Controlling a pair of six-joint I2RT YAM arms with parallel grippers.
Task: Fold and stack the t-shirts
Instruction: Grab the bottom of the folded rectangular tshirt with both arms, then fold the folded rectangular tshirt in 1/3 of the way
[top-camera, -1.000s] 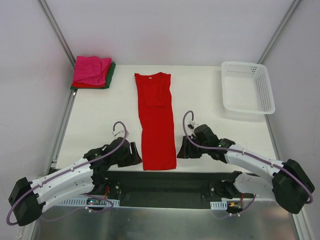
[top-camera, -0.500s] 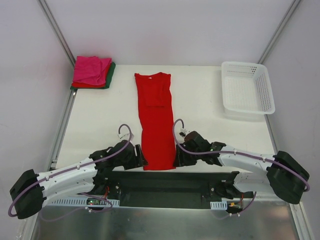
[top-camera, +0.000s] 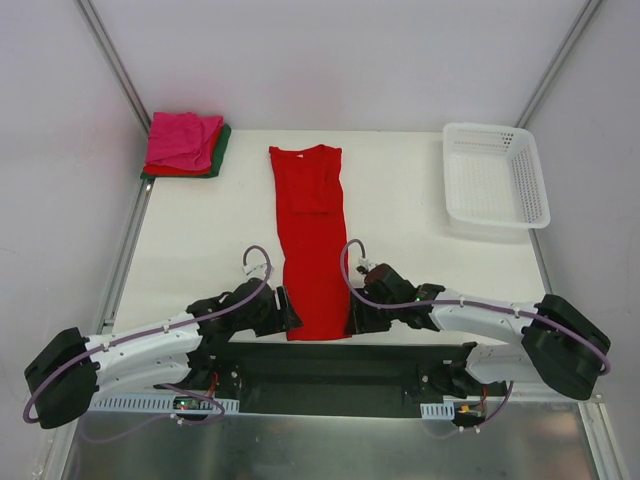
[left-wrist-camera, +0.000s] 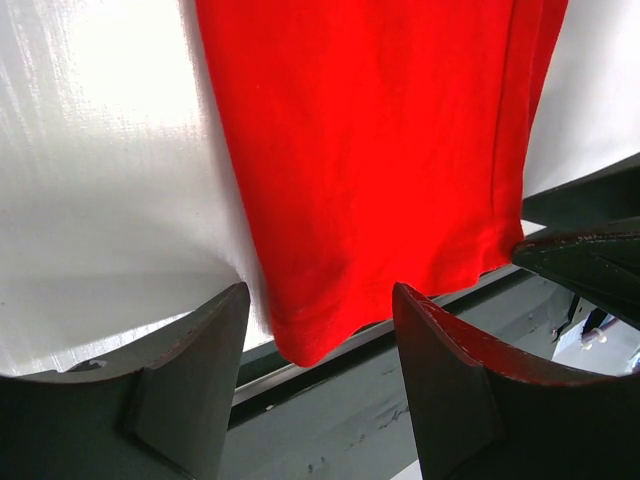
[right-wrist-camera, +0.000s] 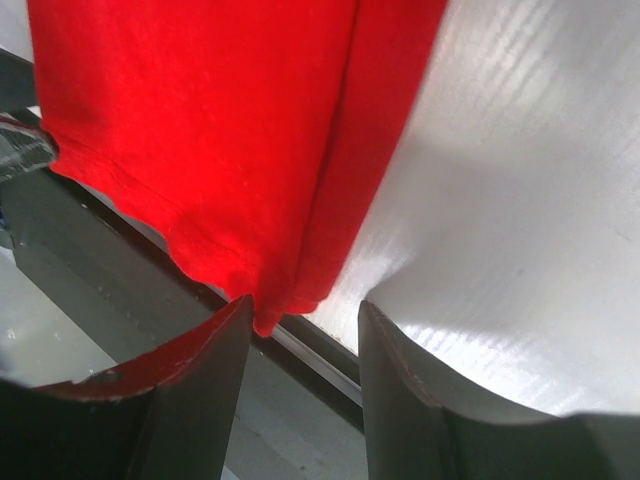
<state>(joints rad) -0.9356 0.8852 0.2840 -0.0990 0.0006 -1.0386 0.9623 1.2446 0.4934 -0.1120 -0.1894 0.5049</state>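
The robot needs to fold the red t-shirt evenly, so next its right gripper needs to grab the t-shirt's hem by its free corner, opposite the left gripper.
A bright red t-shirt (top-camera: 312, 240), folded into a long narrow strip, lies down the middle of the white table; its hem hangs slightly over the near edge. My left gripper (top-camera: 287, 312) is open at the hem's left corner (left-wrist-camera: 310, 340), which sits between its fingers. My right gripper (top-camera: 351, 316) is open at the hem's right corner (right-wrist-camera: 270, 300), one finger touching the cloth. A folded stack lies at the far left corner: a magenta shirt (top-camera: 183, 138) on top, red and dark green (top-camera: 221, 148) ones under it.
A white plastic lattice basket (top-camera: 495, 176) stands at the far right of the table. A dark metal rail (top-camera: 330, 362) runs along the table's near edge, just under both grippers. Metal frame posts rise at both back corners.
Both grippers have moved inward along the near edge, from beside the shirt to its two hem corners. The shirt has not moved.
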